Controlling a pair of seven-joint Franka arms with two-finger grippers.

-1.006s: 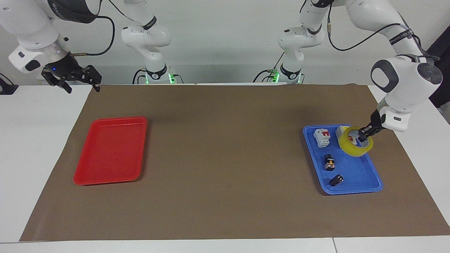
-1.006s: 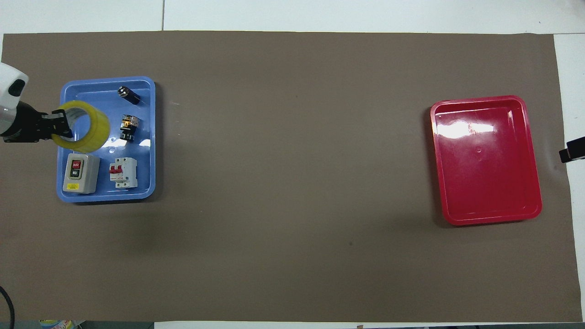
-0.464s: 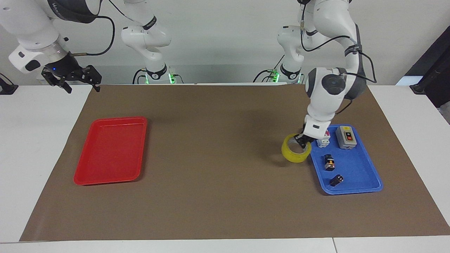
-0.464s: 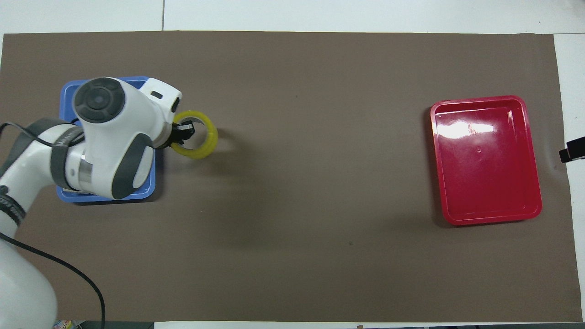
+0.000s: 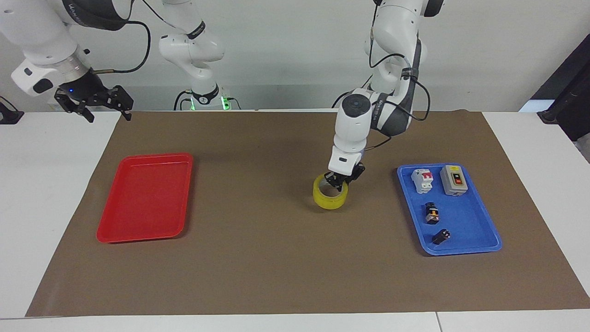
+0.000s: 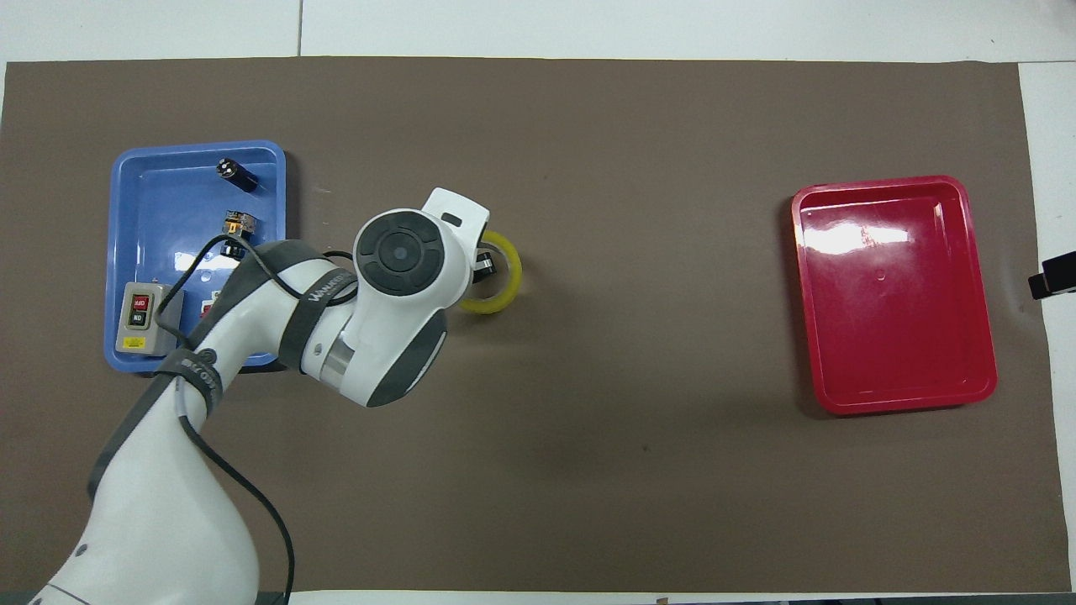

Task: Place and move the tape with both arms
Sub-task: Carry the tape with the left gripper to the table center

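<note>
The yellow tape [image 6: 515,272] hangs above the brown mat with its soft shadow lying apart, so it is too early for my left gripper to let go. I should first carry the tape about 8 cm toward the red tray and lower it about 3 cm.
The tape [image 5: 329,197] is a yellow ring, hanging a little above the brown mat near the table's middle, between the two trays. My left gripper [image 5: 340,183] is shut on the part of its rim nearest the blue tray, one finger inside the ring. In the overhead view the left arm covers most of the gripper and only part of the tape [image 6: 503,284] shows. My right gripper [image 5: 105,109] is open and empty, waiting in the air over the white table at the right arm's end; only its tip [image 6: 1051,284] shows in the overhead view.
A blue tray [image 5: 465,222] at the left arm's end holds a grey switch box [image 5: 454,180], a white circuit breaker [image 5: 423,180] and two small black parts [image 5: 432,213]. An empty red tray [image 5: 147,198] lies at the right arm's end.
My left gripper has carried the tape out of the blue tray and toward the table's middle, and still holds it above the mat. The right arm has not moved.
</note>
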